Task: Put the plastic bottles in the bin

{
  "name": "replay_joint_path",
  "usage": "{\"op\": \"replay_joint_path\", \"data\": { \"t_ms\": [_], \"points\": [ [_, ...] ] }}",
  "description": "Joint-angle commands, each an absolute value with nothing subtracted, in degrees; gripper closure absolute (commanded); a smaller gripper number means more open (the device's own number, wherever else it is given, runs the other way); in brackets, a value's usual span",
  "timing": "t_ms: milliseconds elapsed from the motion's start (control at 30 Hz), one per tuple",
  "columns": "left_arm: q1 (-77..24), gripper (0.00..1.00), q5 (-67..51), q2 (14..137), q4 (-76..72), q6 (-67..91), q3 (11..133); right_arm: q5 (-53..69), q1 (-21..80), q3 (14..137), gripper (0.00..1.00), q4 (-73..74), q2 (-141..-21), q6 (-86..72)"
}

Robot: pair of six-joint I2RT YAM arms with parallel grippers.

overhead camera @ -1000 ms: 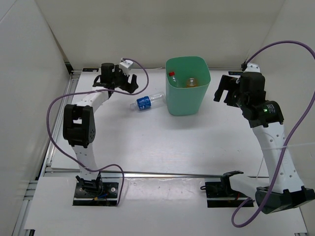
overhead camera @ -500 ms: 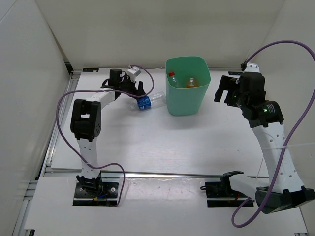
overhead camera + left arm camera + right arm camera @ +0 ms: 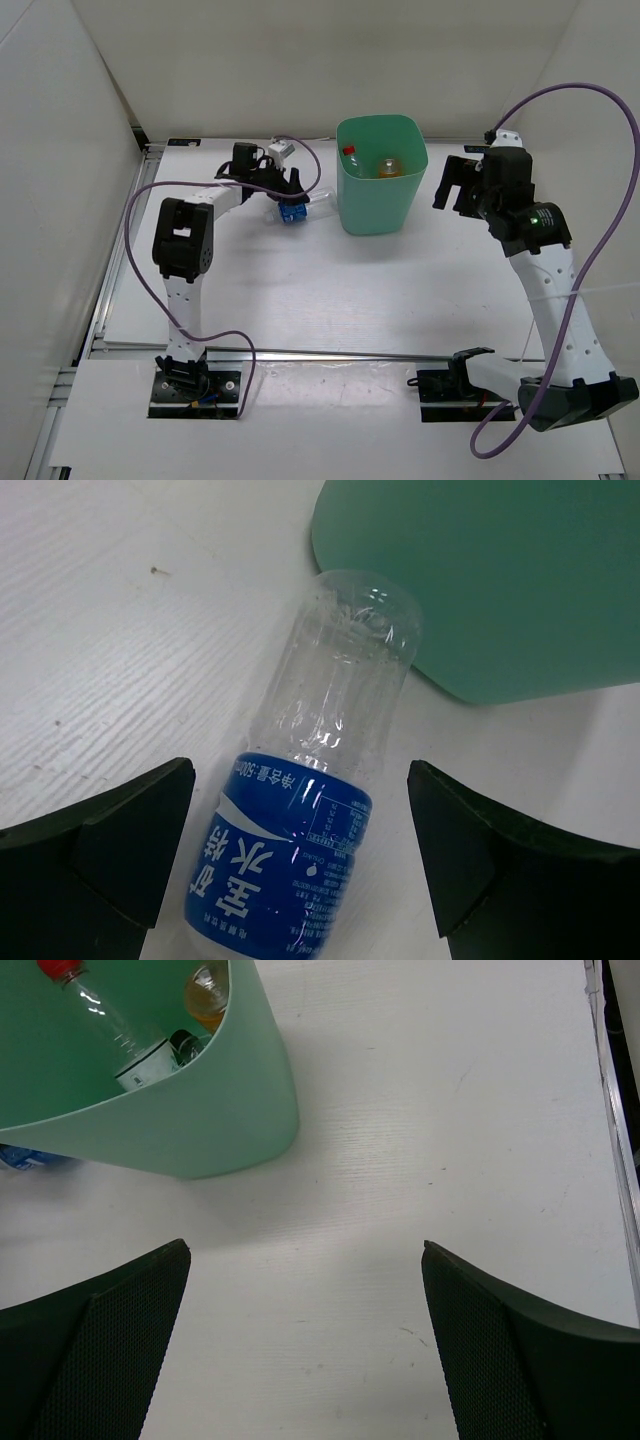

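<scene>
The clear bottle should be grabbed by its blue label [image 3: 293, 213] [image 3: 296, 855] with my left gripper, so the bottle can be lifted off the table and carried over the bin's opening.
The clear bottle with the blue label [image 3: 296, 855] lies on the white table, one end against the mint-green bin [image 3: 500, 580]. My left gripper [image 3: 300, 770] is open, a finger on each side of the bottle with gaps to both. From above, the left gripper [image 3: 284, 193] covers part of the bottle [image 3: 293, 212], left of the bin [image 3: 380, 195]. The red-capped bottle [image 3: 90, 1005], the orange bottle [image 3: 208, 990] and a dark-labelled one [image 3: 183, 1045] lie inside the bin [image 3: 200, 1120]. My right gripper [image 3: 305, 1250] [image 3: 452, 185] is open and empty, right of the bin.
White walls close the table at the back and both sides. A metal rail [image 3: 300, 355] runs along the near edge. The left arm's purple cable [image 3: 140, 200] loops over the table's left side. Bare table [image 3: 420, 1140] lies under the right gripper.
My left gripper has moved right toward the bin and now straddles the blue-label bottle. The right arm has barely moved.
</scene>
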State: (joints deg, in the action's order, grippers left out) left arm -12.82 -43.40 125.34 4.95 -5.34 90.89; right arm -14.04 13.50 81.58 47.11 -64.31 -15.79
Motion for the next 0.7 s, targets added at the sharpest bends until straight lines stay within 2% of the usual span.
{"op": "replay_joint_path", "data": {
  "t_ms": [0,267,467,600,667],
  "points": [
    [-13.79,0.02,-45.62,125.95,5.62,-2.82,91.23,-14.77,13.18,81.56,0.0,46.85,-64.51,-14.5],
    [-16.0,0.07,-43.51,127.53,6.15,-1.06,89.3,-14.77,13.18,81.56,0.0,46.85,-64.51,-13.97],
    [-16.0,0.19,-40.0,130.34,10.37,0.18,90.62,-15.29,13.18,81.56,0.0,46.85,-63.99,-13.36],
    [-16.52,0.24,-36.31,130.34,12.82,0.18,91.32,-15.82,13.18,81.04,0.0,46.85,-63.98,-13.36],
    [-16.52,0.29,-34.11,130.34,13.7,-0.35,91.32,-15.82,13.18,80.51,0.0,46.85,-63.98,-13.36]
  ]
}}
